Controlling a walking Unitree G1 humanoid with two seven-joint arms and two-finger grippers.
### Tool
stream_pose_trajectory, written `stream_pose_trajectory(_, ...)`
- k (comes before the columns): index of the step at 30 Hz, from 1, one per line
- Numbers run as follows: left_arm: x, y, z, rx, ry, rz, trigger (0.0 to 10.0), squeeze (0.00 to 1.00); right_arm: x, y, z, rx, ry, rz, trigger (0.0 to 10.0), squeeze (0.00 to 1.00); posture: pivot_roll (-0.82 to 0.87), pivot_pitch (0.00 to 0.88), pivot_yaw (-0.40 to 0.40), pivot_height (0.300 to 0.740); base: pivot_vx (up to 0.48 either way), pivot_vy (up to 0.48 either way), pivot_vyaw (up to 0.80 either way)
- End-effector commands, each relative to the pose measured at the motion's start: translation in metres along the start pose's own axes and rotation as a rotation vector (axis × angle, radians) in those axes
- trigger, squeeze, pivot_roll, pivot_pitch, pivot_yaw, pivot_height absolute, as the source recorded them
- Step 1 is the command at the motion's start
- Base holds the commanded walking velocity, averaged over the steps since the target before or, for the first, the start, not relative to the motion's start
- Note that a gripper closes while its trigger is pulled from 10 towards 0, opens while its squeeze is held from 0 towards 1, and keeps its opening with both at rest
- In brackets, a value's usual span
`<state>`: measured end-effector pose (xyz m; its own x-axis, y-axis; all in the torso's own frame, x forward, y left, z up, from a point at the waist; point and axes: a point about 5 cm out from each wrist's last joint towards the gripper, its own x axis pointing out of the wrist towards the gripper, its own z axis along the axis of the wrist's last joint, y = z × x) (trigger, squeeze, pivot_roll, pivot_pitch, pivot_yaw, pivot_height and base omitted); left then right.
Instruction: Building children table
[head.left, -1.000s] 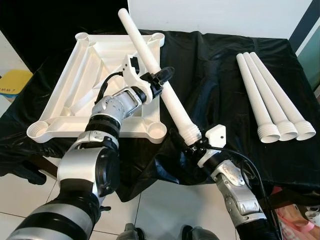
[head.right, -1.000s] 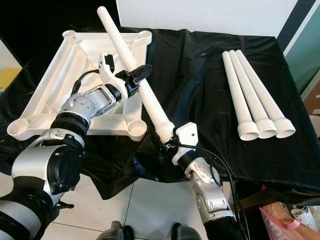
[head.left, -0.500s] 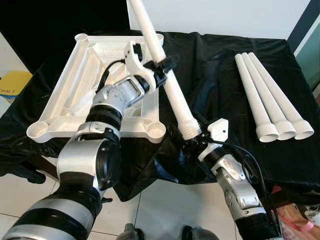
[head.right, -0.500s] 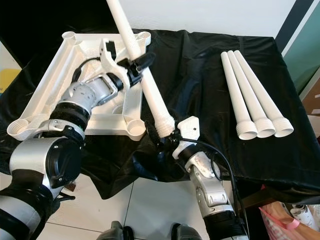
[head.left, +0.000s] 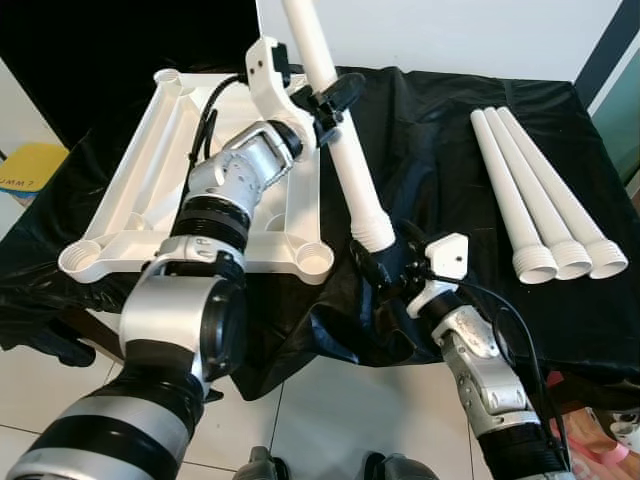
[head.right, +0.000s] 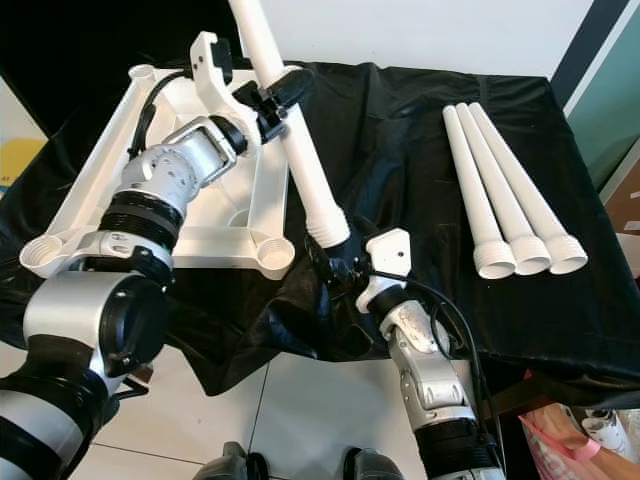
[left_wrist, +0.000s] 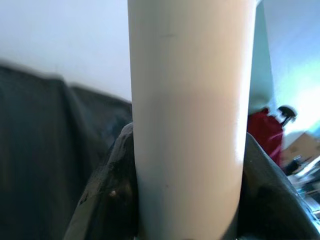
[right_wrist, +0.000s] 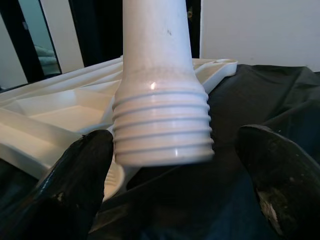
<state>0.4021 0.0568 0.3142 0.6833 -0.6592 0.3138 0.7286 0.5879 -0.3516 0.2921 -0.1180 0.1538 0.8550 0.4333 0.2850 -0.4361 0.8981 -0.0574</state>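
Note:
I need to screw this leg into the tabletop's corner socket (head.left: 313, 259), so I will grab the leg by its threaded end (head.left: 371, 229) with my right gripper next.
My left gripper (head.left: 325, 103) is shut on the shaft of a white table leg (head.left: 347, 165), which it holds steeply tilted over the table. In the left wrist view the leg (left_wrist: 190, 125) sits between the dark fingers (left_wrist: 107, 192). Its threaded end (right_wrist: 161, 125) hangs just above the black cloth, right of the near right corner socket (head.left: 314, 259) of the upside-down white tabletop (head.left: 130, 200). My right gripper (head.left: 385, 264) is open, with one finger (right_wrist: 80, 175) on each side of the threaded end and not touching it.
Three more white legs (head.left: 535, 195) lie side by side at the right of the black-draped table (head.left: 440, 130). The cloth hangs over the near edge above the tiled floor (head.left: 300, 420). A white panel (head.left: 450, 30) stands behind the table.
The left gripper has risen and tipped the leg more upright. The threaded end has shifted a little left, closer to the tabletop corner. The right gripper has moved slightly right and now stands open around it.

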Motion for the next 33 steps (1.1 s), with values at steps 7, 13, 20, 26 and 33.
stream_pose_trajectory(7, 0.009, -0.027, 0.002, 0.211, -0.043, -0.103, 10.0, 0.00, 0.005, -0.009, 0.005, -0.042, 0.036, -0.001, 10.0, 0.00, -0.10, 0.044, -0.002, 0.740, 0.000, 0.000, 0.00)
stream_pose_trajectory(13, 0.015, -0.052, -0.016, 0.333, -0.024, -0.178, 10.0, 0.00, 0.015, -0.010, 0.012, -0.066, 0.049, 0.014, 10.0, 0.00, -0.10, 0.052, -0.005, 0.740, 0.000, 0.000, 0.00)
stream_pose_trajectory(20, 0.017, -0.076, -0.037, 0.357, -0.010, -0.243, 10.0, 0.00, 0.030, -0.016, 0.019, -0.104, 0.057, -0.013, 10.0, 0.00, -0.09, 0.070, -0.006, 0.740, 0.000, 0.000, 0.00)
stream_pose_trajectory(26, 0.017, -0.089, -0.045, 0.367, -0.011, -0.275, 10.0, 0.00, 0.038, -0.018, 0.020, -0.124, 0.075, -0.038, 10.0, 0.00, -0.09, 0.074, -0.007, 0.740, 0.000, 0.000, 0.00)
stream_pose_trajectory(33, 0.016, -0.115, -0.063, 0.378, 0.005, -0.350, 10.0, 0.00, 0.055, -0.017, 0.022, -0.126, 0.120, -0.051, 10.0, 0.00, -0.08, 0.095, -0.010, 0.740, 0.000, 0.000, 0.00)
